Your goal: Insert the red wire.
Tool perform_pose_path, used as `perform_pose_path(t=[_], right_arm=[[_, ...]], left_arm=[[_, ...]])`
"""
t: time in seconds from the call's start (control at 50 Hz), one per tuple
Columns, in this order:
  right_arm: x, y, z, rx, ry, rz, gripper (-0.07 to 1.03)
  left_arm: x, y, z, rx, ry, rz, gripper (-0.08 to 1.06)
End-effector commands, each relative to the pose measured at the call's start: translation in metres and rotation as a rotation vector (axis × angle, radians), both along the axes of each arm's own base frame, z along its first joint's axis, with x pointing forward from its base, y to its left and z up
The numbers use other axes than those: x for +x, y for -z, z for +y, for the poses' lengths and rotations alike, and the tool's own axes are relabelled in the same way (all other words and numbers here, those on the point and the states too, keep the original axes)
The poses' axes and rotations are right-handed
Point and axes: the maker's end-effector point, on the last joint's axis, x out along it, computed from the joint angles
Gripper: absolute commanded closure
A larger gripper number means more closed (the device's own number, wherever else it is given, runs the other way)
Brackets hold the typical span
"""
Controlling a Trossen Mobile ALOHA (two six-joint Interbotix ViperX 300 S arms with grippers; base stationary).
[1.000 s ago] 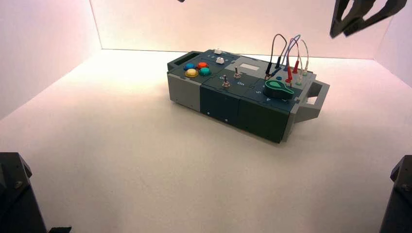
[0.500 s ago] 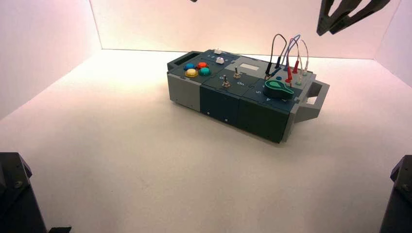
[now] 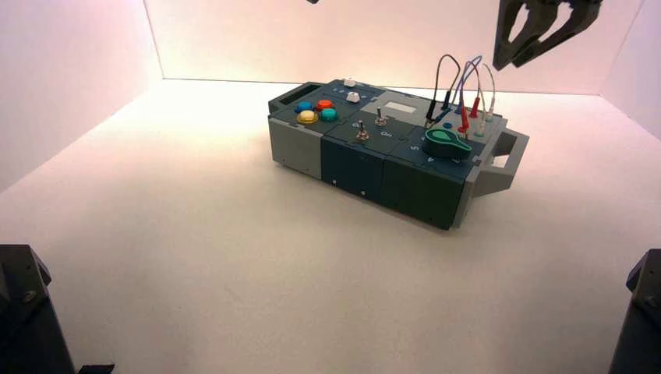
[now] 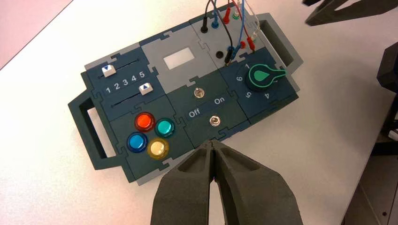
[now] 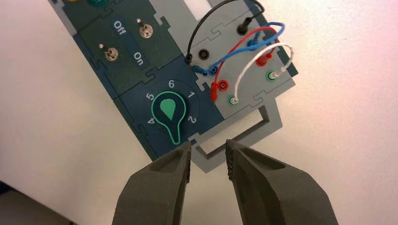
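The red wire hangs in a loose arch above the panel. To insert the wire, my right gripper next needs to grab the straight red sleeve [image 3: 464, 118] [image 5: 214, 91] of its loose plug.
The red wire [image 5: 244, 39] loops over the grey wire panel at the box's [image 3: 355, 160] right end. One red plug [image 5: 263, 58] stands in a far socket. The other red plug [image 5: 213, 92] lies with its tip beside an empty red socket [image 5: 223, 85]. In the high view both red plugs [image 3: 468, 115] show behind the green knob [image 3: 447, 142]. My right gripper [image 3: 538, 35] hangs open and empty, high above and behind the panel; its own view shows the gripper [image 5: 208, 159] over the box's grey handle [image 5: 239, 136]. My left gripper [image 4: 213, 144] is shut and empty, high above the box's front edge.
Black [image 5: 206, 23], blue [image 5: 234, 51] and white [image 5: 253, 58] leads cross the same panel close to the red one. Two toggle switches [image 4: 206, 107] marked Off and On, several coloured buttons [image 4: 150, 136] and two sliders [image 4: 126, 79] fill the rest of the box. White walls enclose the table.
My right gripper has moved left toward the space above the wire panel and its fingers now show spread open. The box and the wires have not moved; the left arm has moved a little.
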Motion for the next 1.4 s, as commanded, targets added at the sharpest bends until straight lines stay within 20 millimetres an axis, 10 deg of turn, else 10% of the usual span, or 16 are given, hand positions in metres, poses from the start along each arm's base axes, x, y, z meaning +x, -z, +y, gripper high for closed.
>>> perform_pose_path(t=[0.02, 1.4], right_arm=[[0.013, -0.007, 0.007, 0.007, -0.024, -0.022, 0.55], [0.068, 0.055, 0.017, -0.085, -0.101, 0.141, 0.56]], left_arm=[[0.003, -0.012, -0.004, -0.02, 0.002, -0.026, 1.01], [0.0, -0.016, -0.003, -0.021, 0.012, -0.025, 1.01]])
